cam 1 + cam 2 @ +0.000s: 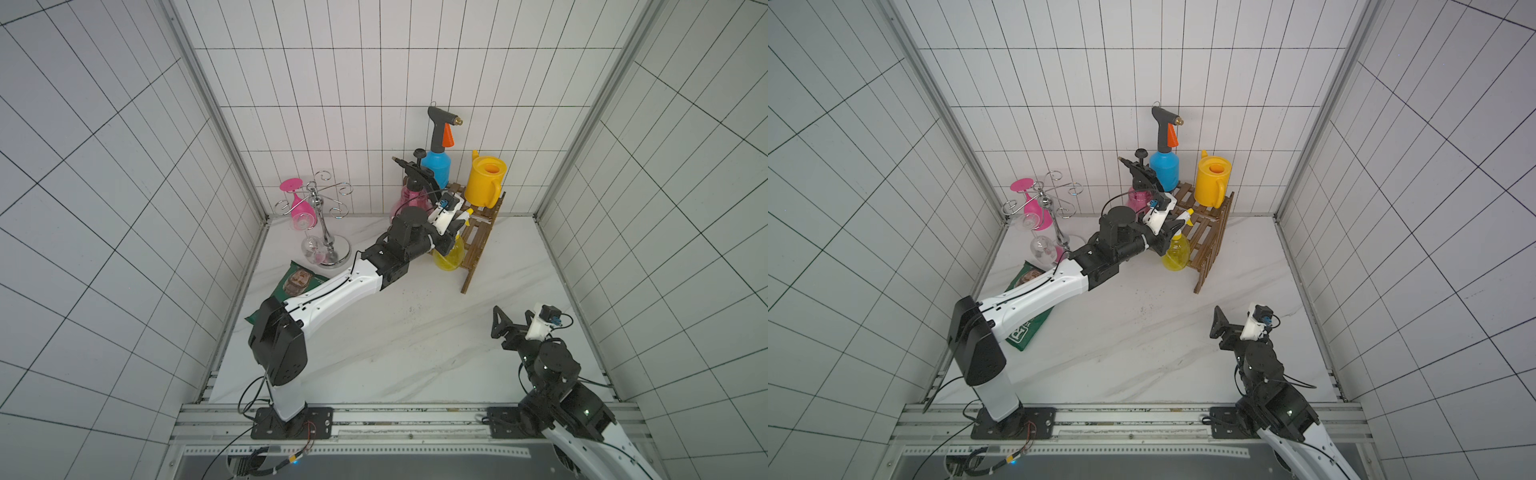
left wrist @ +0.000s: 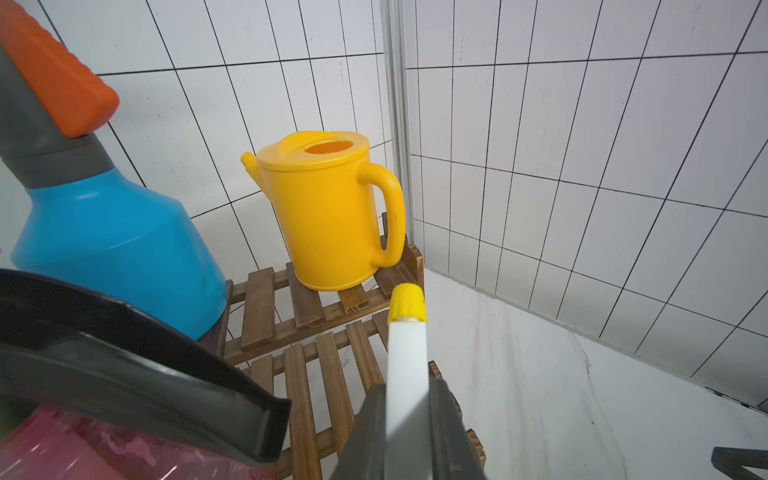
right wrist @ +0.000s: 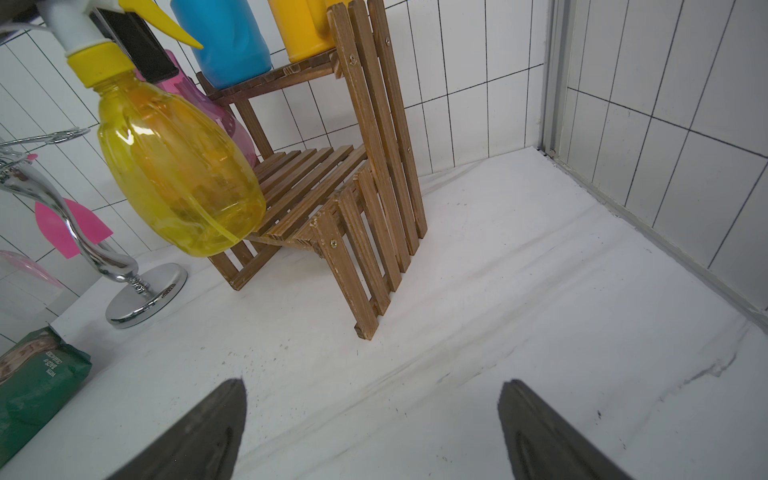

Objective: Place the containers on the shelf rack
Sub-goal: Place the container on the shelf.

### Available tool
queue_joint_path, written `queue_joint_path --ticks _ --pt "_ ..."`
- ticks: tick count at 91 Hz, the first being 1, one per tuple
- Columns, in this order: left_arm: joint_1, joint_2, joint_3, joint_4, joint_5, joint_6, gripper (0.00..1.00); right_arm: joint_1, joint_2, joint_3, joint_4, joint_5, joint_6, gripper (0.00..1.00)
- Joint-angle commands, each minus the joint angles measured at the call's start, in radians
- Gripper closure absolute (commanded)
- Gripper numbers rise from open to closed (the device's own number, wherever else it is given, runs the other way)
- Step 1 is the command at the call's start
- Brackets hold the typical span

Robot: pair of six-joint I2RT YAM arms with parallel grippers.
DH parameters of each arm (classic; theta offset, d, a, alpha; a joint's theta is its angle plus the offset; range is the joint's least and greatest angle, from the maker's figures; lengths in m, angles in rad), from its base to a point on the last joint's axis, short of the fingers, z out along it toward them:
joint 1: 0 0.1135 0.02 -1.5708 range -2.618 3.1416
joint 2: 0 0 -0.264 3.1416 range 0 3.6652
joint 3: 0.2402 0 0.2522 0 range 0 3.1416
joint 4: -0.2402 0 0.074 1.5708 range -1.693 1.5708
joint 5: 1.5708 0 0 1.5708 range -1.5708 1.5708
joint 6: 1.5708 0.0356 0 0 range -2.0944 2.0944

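The spray bottle's tilted base hangs short of the front edge of the lower shelf, so the spray bottle would fall if I let go now. My left gripper should keep holding it and move about 7 cm outward and about 2 cm down first, then let go.
My left gripper is shut on the white nozzle head of the small yellow spray bottle. The bottle hangs tilted at the front left of the lower tier of the brown slatted shelf rack; whether it touches the slats I cannot tell. The blue trigger bottle and the yellow watering can stand on the upper tier. The pink pump sprayer stands at the rack's left end. My right gripper is open over bare table.
A chrome glass holder with a pink and a clear wine glass stands at the back left. A green crisp bag lies partly under my left arm. Tiled walls close the back and both sides.
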Motion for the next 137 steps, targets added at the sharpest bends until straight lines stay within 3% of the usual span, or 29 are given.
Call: queue_joint_path --ticks 1,42,104,118,137 --pt "0.005 0.043 0.089 -0.052 0.018 0.056 1.0 -0.008 -0.012 0.034 -0.006 0.017 0.0 0.03" --pt "0.037 0.209 0.315 -0.14 0.033 0.058 1.0 -0.008 -0.011 0.031 -0.001 0.015 -0.003 0.03" --pt "0.055 0.302 0.411 -0.153 0.049 0.034 0.96 -0.009 -0.011 0.03 0.004 0.007 -0.007 0.03" --pt "0.059 0.312 0.417 -0.153 0.05 0.027 0.89 -0.009 -0.012 0.03 0.003 0.006 -0.006 0.03" --pt "0.065 0.321 0.412 -0.153 0.061 0.014 0.73 -0.009 -0.011 0.03 0.003 0.007 -0.007 0.03"
